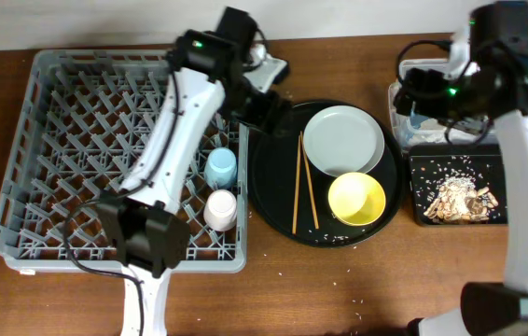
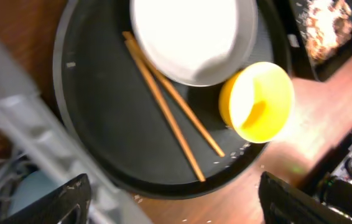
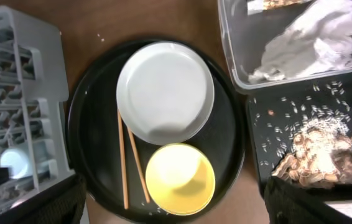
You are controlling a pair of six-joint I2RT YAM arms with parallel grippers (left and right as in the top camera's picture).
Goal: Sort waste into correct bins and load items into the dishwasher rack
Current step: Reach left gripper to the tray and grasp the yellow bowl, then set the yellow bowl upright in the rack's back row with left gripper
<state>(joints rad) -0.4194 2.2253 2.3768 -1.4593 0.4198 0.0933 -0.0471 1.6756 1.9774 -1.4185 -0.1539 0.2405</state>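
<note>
My left gripper is to grab the yellow bowl point(image 1: 356, 198) by its rim next, to load it tilted into the dishwasher rack. That leaves the bowl's base free.
The grey dishwasher rack point(image 1: 59, 140) holds the light blue cup point(image 1: 220, 168) and the white cup point(image 1: 219, 209) at its right edge. The pale plate point(image 1: 343, 140), yellow bowl point(image 1: 356, 198) and two chopsticks point(image 1: 301, 182) lie on a round black tray point(image 1: 269, 201). My left gripper point(image 1: 264, 107) is open and empty above the round tray's left rim point(image 2: 176, 205). My right gripper point(image 1: 424, 91) is open and empty, high over the bins point(image 3: 179, 205). The clear tub point(image 3: 229, 56) holds white napkins point(image 3: 313, 37). The shallow black tray point(image 3: 257, 143) holds food scraps and rice point(image 3: 325, 155).
Loose rice grains lie on the wooden table in front of the round tray point(image 1: 339, 275). A gold-brown bit point(image 3: 274, 4) shows at the clear tub's far edge. Cables and the right arm's wrist and gripper crowd the back right corner point(image 1: 413, 56).
</note>
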